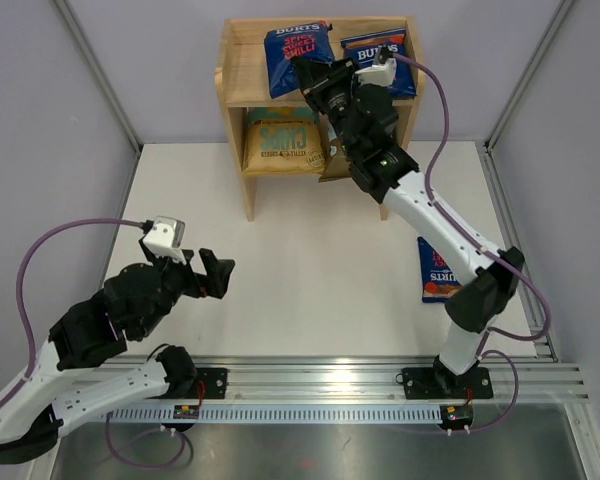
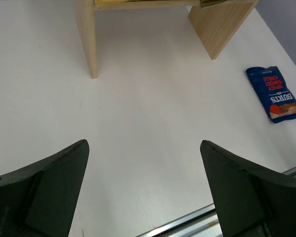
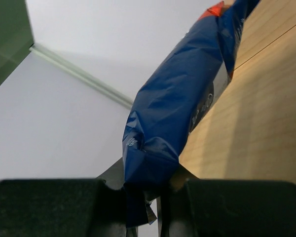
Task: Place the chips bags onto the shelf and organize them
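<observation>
My right gripper should move the raised, tilted bag about 6 cm outward and about 4 cm down first, bringing it closer to the other bag. Wood shows between the two bags, so the raised bag would end up short if I opened now.
The wooden shelf (image 1: 238,75) stands at the table's far edge. On its top tier lie two dark-blue Burts chips bags. My right gripper (image 1: 302,72) is shut on the near edge of the left one (image 1: 298,45), which the right wrist view shows as a blue bag (image 3: 177,108) pinched in my right gripper (image 3: 153,197) just above the shelf board (image 3: 256,128). My arm partly covers the other bag (image 1: 375,48). A yellow bag (image 1: 283,145) lies on the lower tier, beside a brownish bag (image 1: 335,162) mostly hidden by the arm. A third Burts bag (image 1: 438,272) (image 2: 275,94) lies flat on the table. My left gripper (image 1: 212,272) (image 2: 143,143) is open and holds nothing.
The shelf's side panels (image 2: 86,34) reach down to the white table (image 1: 310,260). A metal rail (image 1: 330,375) runs along the near edge, and grey walls close in the sides. The right arm stretches diagonally from its base to the shelf.
</observation>
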